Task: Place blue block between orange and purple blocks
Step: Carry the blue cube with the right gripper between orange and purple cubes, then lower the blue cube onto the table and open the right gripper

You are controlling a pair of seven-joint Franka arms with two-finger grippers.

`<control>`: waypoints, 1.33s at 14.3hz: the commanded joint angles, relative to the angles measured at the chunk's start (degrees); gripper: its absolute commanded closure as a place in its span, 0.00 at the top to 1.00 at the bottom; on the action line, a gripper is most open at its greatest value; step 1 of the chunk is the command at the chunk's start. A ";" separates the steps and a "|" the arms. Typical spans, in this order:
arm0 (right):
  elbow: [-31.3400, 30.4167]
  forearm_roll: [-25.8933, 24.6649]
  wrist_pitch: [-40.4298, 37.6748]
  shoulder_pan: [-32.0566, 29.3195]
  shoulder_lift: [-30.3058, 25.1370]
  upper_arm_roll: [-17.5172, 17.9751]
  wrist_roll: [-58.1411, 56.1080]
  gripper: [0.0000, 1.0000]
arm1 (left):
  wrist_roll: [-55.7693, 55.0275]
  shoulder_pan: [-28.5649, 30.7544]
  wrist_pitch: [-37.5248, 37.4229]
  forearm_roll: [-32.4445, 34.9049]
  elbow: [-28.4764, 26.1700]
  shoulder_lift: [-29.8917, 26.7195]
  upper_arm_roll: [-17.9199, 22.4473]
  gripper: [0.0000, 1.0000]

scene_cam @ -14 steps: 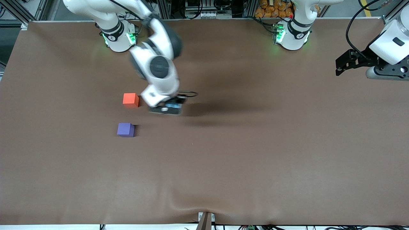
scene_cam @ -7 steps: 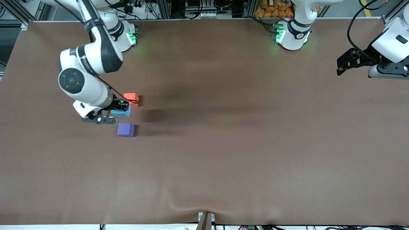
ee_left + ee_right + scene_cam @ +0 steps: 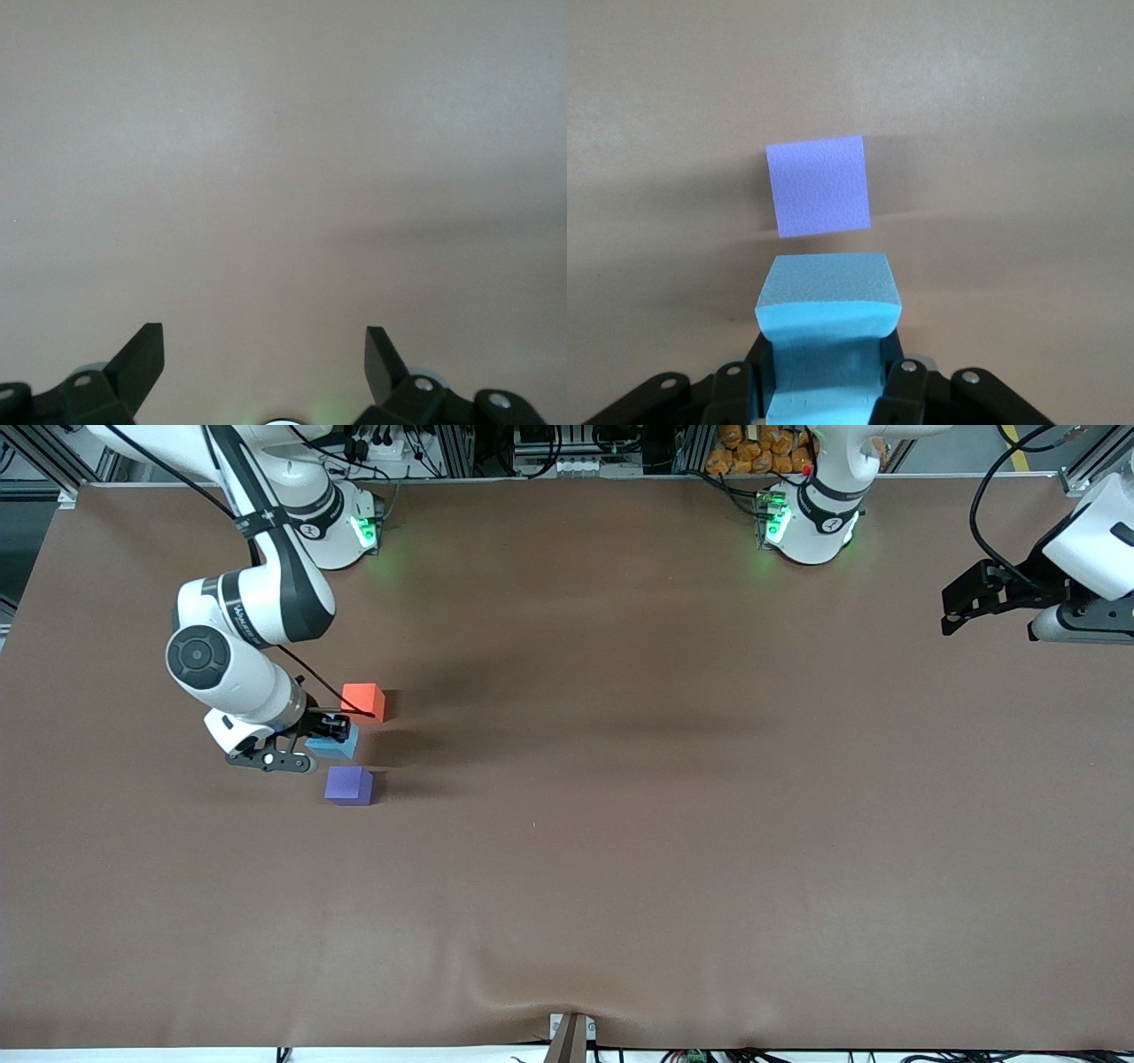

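The blue block is above the purple block's level and the table. I need to lower it with my right gripper before I let it go.
My right gripper (image 3: 330, 733) is shut on the sky-blue block (image 3: 337, 745), squeezing its sides, and holds it between the orange block (image 3: 363, 701) and the purple block (image 3: 348, 786); whether it touches the table I cannot tell. In the right wrist view the blue block (image 3: 826, 301) fills the jaws of the gripper (image 3: 826, 376), with the purple block (image 3: 819, 185) just ahead of it. The orange block is out of that view. My left gripper (image 3: 952, 607) waits open and empty above the left arm's end of the table; its wrist view (image 3: 264, 341) shows only bare cloth.
The brown cloth-covered table (image 3: 673, 797) is bare apart from the three cubes. The arm bases (image 3: 811, 522) stand along the far edge. The cloth bulges slightly at the near edge (image 3: 567, 1001).
The right arm swung toward its end of the table with the blue block and brought it down between the orange and purple cubes. The left gripper drifted slightly outward.
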 commanded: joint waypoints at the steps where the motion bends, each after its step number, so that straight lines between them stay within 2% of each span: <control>1: -3.03 0.16 5.71 -0.80 1.24 1.29 -1.18 0.00 | 0.24 0.56 -0.01 -0.67 -0.02 -0.71 -0.17 1.00; 3: -4.71 0.16 9.76 -0.63 2.64 1.29 -1.26 0.00 | 0.33 0.64 -0.01 -0.59 -0.11 -0.71 -0.17 1.00; 7: -5.06 0.07 10.13 -0.36 4.06 1.29 -1.35 0.00 | 2.61 0.73 -0.01 -0.50 -0.02 -0.53 -0.08 1.00; 10: -6.29 0.07 14.07 -0.45 5.72 1.29 -1.62 0.00 | 3.23 0.73 -0.18 -0.32 0.07 -0.45 -0.17 1.00; 19: -7.97 0.07 17.86 -0.89 8.01 1.21 -2.23 0.00 | 2.61 0.73 -0.45 -0.50 -0.02 -0.36 -0.17 1.00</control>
